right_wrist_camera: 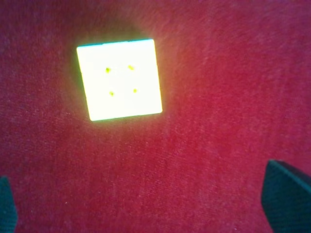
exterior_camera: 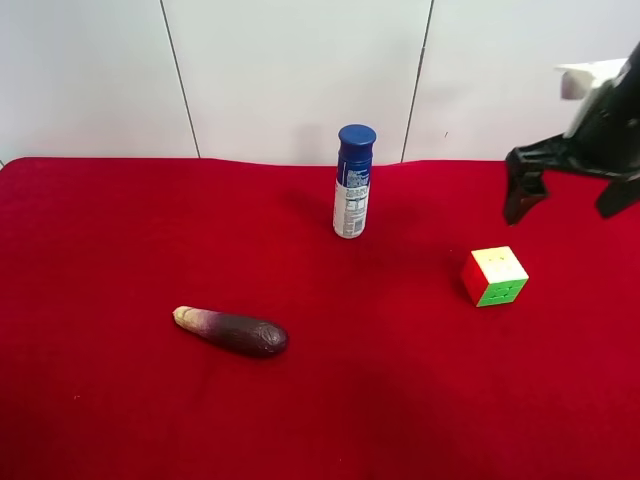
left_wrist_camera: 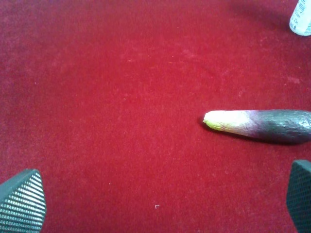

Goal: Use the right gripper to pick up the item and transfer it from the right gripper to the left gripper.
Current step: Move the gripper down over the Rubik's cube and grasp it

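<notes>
My right gripper will grab the puzzle cube's red side (exterior_camera: 474,279) next. Then it can hand the puzzle cube (exterior_camera: 494,276) over to my left gripper.
The puzzle cube (exterior_camera: 494,276) sits on the red cloth at the exterior high view's right, showing red, green and pale top faces. In the right wrist view the cube (right_wrist_camera: 119,80) is washed out to a bright square, ahead of the gripper and apart from it. My right gripper (exterior_camera: 565,205) hangs above and behind the cube, open and empty; its fingertips (right_wrist_camera: 286,199) are spread wide around bare cloth. My left gripper (left_wrist_camera: 160,204) is open and empty above the cloth, with its textured pads (left_wrist_camera: 22,201) at the frame corners. It is out of the exterior high view.
A blue-capped white spray can (exterior_camera: 352,181) stands upright at the back middle and also shows in the left wrist view (left_wrist_camera: 301,19). A dark purple eggplant (exterior_camera: 232,331) lies at the front left, close ahead of the left gripper (left_wrist_camera: 262,125). A white panelled wall (exterior_camera: 300,70) backs the table.
</notes>
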Robot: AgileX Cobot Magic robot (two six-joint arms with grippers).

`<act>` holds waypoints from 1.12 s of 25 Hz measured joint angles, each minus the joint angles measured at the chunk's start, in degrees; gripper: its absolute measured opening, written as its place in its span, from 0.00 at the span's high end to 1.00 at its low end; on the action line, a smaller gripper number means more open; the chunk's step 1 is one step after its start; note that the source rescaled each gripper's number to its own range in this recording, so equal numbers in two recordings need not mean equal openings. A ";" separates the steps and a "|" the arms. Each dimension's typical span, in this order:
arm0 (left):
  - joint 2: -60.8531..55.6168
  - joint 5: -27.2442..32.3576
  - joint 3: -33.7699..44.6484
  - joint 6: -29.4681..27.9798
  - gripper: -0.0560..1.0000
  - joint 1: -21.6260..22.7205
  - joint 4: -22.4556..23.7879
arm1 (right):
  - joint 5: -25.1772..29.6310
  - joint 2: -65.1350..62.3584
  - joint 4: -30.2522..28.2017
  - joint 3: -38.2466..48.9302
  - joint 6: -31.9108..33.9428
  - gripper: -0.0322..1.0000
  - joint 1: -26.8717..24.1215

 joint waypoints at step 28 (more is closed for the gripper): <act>0.00 0.00 0.00 0.00 0.00 0.00 0.00 | -11.89 21.07 -2.23 0.00 -0.05 0.00 0.00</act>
